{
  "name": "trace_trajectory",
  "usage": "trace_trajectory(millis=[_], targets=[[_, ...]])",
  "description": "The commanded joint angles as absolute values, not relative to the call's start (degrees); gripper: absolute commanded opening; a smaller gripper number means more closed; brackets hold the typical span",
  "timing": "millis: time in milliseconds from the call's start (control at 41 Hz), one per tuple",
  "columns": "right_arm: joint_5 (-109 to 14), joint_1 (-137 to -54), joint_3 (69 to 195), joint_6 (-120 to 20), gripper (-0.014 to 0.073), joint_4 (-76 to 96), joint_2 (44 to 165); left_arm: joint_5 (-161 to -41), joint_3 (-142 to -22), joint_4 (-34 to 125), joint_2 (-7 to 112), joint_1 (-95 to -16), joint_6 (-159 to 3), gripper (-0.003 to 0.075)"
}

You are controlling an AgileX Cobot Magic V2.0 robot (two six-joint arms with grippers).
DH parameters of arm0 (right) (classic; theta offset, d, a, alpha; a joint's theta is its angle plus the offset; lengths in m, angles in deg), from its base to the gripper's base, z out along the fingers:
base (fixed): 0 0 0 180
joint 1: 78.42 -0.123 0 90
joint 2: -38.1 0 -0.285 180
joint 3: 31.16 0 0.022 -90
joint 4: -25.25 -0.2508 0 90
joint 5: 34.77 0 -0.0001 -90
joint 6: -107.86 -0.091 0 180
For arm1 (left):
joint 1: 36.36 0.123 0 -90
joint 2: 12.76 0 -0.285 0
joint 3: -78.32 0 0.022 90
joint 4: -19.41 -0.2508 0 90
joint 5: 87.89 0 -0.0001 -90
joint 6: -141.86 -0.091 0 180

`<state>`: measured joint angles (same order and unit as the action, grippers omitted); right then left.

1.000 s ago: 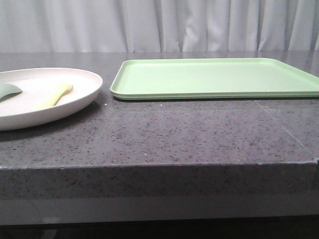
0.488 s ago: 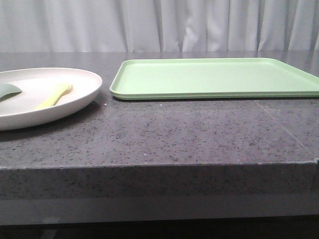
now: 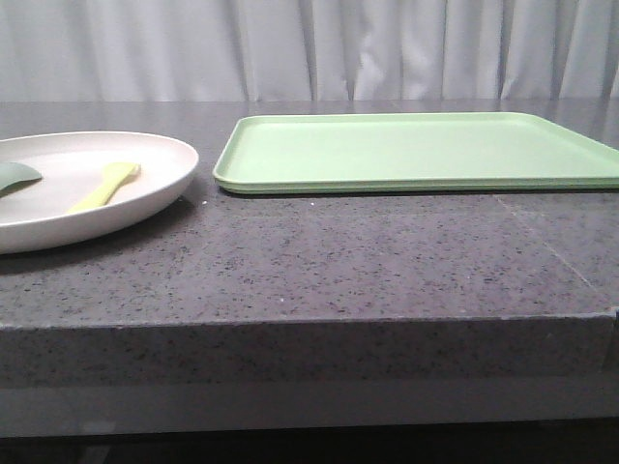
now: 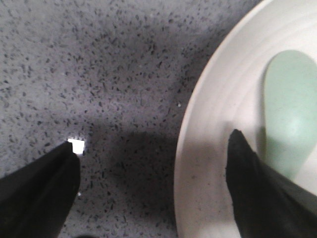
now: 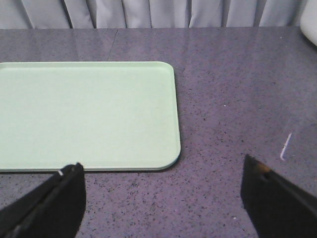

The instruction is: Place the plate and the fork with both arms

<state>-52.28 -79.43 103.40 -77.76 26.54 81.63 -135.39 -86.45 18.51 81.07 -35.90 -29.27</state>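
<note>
My left gripper's fingers reach down around the plate's rim (image 4: 198, 148), beside the grey-green utensil (image 4: 290, 109). My left gripper should close now, as it would hold the rim.
The cream-white plate (image 3: 155, 188) sits at the left of the dark stone counter, with the pale-yellow fork (image 3: 104, 186) lying in it beside a grey-green utensil (image 3: 17, 176). In the left wrist view my left gripper (image 4: 153, 144) is open and straddles the plate's rim (image 4: 198, 148): one finger is over the counter, the other over the plate's inside, close to the grey-green utensil (image 4: 290, 109). The fork is hidden there. My right gripper (image 5: 161, 171) is open above bare counter, near a corner of the light-green tray (image 5: 84, 114). Neither gripper shows in the front view.
The flat light-green tray (image 3: 416, 150) lies at the back right of the counter. The counter's front edge (image 3: 309, 324) runs across the front view, and a pale curtain hangs behind the counter.
</note>
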Motion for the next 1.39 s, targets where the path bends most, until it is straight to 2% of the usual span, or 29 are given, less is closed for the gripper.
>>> trace_trajectory(millis=[0,49,171,390,732,1098,1268,1366], targets=[[-47.4,-79.4,105.5,-77.8,0.0654,27.2,81.8,-133.4,-88.3,19.0,79.6,-35.7,-29.4,0.0555],[-47.4,-79.4,105.5,-77.8,0.0654,27.2,81.8,-133.4,-88.3,19.0,79.6,-35.7,-29.4,0.0523],[-47.4,-79.4,105.5,-77.8,0.0654,27.2,81.8,-133.0,-88.3,19.0,79.6,-35.7,-29.4,0.037],[-47.4,-79.4,105.5,-77.8,0.0654,27.2,81.8,-132.0,-88.3,19.4,79.6,-35.7,-29.4,-0.002],[-47.4,-79.4,105.5,-77.8,0.0654,27.2,81.8,-132.6,-88.4,22.8,78.0,-33.9,-32.7,-0.0017],[-47.0,-79.4,105.5,-77.8,0.0654,27.2,81.8,-135.6,-88.4,54.4,75.3,-20.5,-52.5,-0.0018],[-47.0,-79.4,105.5,-77.8,0.0654,27.2,81.8,-137.0,-88.4,66.0,75.3,-19.9,-58.4,-0.0018],[-47.0,-79.4,105.5,-77.8,0.0654,27.2,81.8,-137.0,-89.3,68.2,75.4,-22.5,-59.4,-0.0018]])
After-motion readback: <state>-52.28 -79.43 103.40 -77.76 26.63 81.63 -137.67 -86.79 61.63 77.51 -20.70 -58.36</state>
